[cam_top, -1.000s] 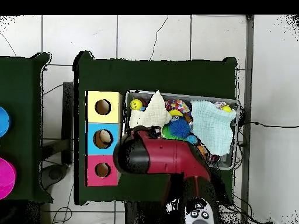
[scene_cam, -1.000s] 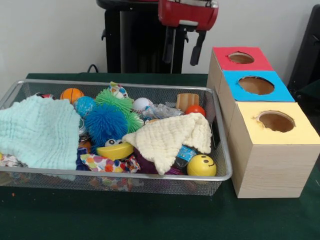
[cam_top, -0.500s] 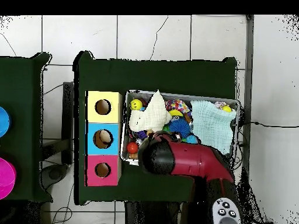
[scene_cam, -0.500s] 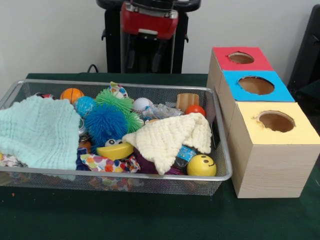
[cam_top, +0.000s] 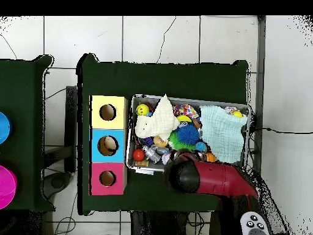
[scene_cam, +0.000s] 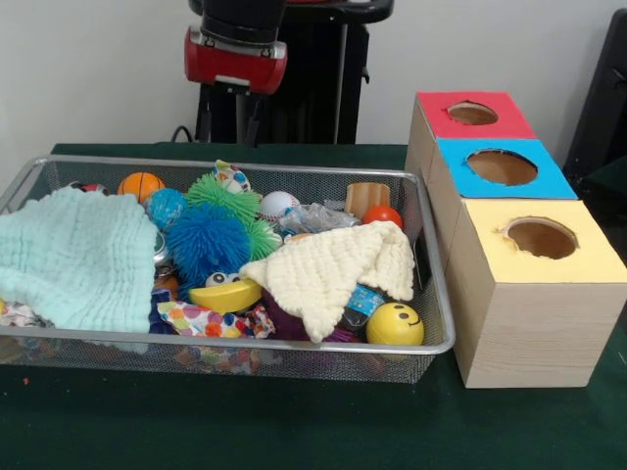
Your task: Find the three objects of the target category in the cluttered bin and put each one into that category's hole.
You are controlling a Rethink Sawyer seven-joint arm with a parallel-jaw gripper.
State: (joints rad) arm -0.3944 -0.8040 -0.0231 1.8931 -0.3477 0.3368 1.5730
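The gripper grabs the back dotted fabric piece by its raised top (scene_cam: 229,173) next, since the piece pokes up between the green spiky ball and the baseball.
The wire mesh bin (scene_cam: 294,345) is full of toys; it also shows in the overhead view (cam_top: 189,99). One dotted fabric piece (scene_cam: 201,319) lies at the bin's front, by the rim. Another (scene_cam: 232,176) stands up at the back, and a third (scene_cam: 14,313) peeks out under the mint cloth at the left. The yellow-topped hole (scene_cam: 541,238) is in the nearest box on the right, also in the overhead view (cam_top: 107,112). My gripper (scene_cam: 231,125) hangs open and empty above the bin's back edge, left of centre. In the overhead view the red arm (cam_top: 195,177) hides it.
A mint-green cloth (scene_cam: 73,255) covers the bin's left part and a cream cloth (scene_cam: 328,269) its front right. Between them lie a blue spiky ball (scene_cam: 206,240), a green one and other balls; a yellow smiley ball (scene_cam: 395,323) lies in the front right corner. The blue-topped hole (scene_cam: 502,166) and red-topped hole (scene_cam: 472,113) stand behind the yellow one.
The arm has swung left in the front view, from beside the boxes to above the bin's back edge left of centre. Nothing in the bin has moved.
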